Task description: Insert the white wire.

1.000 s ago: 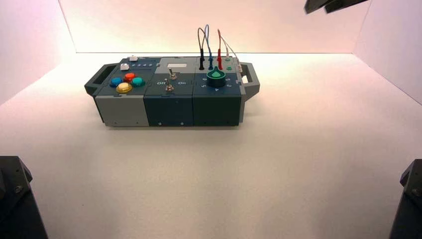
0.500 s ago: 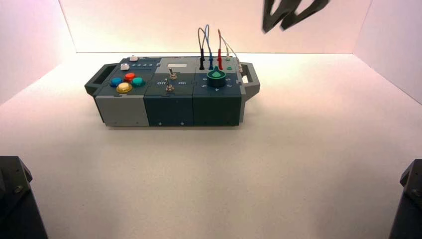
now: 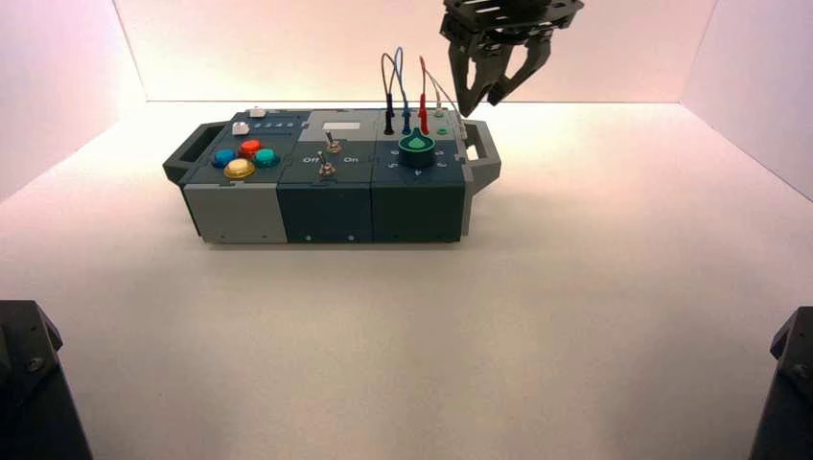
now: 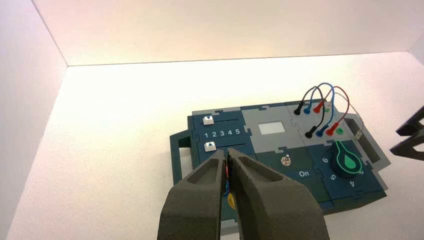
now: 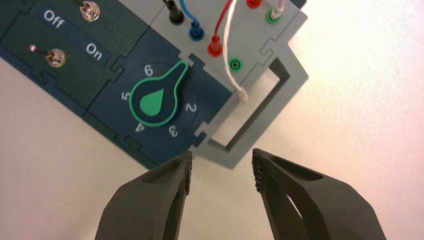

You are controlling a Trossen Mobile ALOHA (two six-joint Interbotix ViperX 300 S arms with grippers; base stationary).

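My right gripper grabs the wire by its slim white plug (image 5: 242, 95) next, since the white wire curves slack (image 5: 226, 47) and its plug hangs free.
The white wire (image 5: 227, 47) runs from a green socket at the back of the box's grey wire panel (image 5: 250, 45). Its slim white plug (image 5: 242, 95) hangs free over the handle opening, beside an empty green socket (image 5: 234, 64). In the high view the wire (image 3: 443, 96) rises at the box's right end. My right gripper (image 3: 482, 99) is open and empty, hovering just above and to the right of the wires. In its wrist view (image 5: 222, 172) the fingers frame bare table past the handle. My left gripper (image 4: 228, 155) is shut, far back from the box.
The box (image 3: 326, 206) has black, blue and red plugged leads (image 5: 195, 32), a green knob (image 5: 157, 100), two toggle switches (image 5: 55, 56) marked Off and On, and coloured buttons (image 3: 244, 158) at its left end. A grey handle (image 5: 260, 115) sticks out past the wires.
My right gripper has come in from the upper right, moving left and down until it is over the box's right end by the wires. The box and wires have not moved.
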